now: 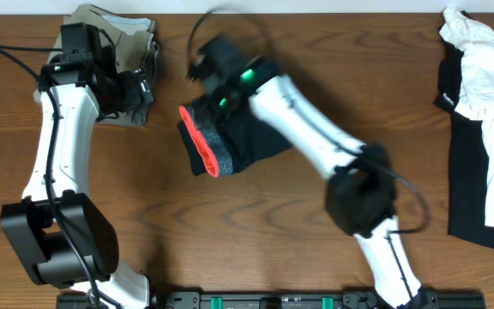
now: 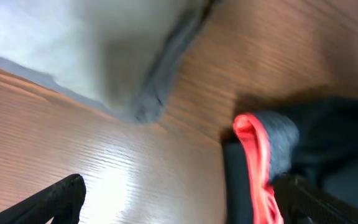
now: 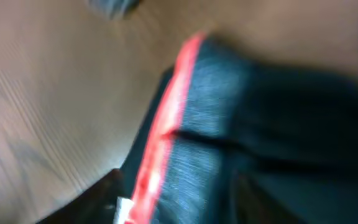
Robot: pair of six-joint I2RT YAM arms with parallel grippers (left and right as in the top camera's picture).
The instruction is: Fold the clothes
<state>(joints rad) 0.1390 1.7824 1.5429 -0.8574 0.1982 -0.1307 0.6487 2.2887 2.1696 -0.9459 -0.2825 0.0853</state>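
My left gripper takes hold of the folded black leggings by the red-and-grey waistband edge next, to stack the bundle on the khaki trousers.
The black leggings lie folded in a small bundle at the table's middle, the red-and-grey waistband facing left. My right gripper hovers over the bundle's far left end. In the blurred right wrist view its fingers stand apart on either side of the red band, and no grip on the cloth shows. My left gripper is open and empty over bare wood, with the bundle's red band by its right finger. In the overhead view the left gripper sits at the khaki trousers' edge.
Folded khaki trousers lie at the back left, also in the left wrist view. A white printed T-shirt lies over dark cloth at the right edge. Bare wood lies between the bundle and the trousers.
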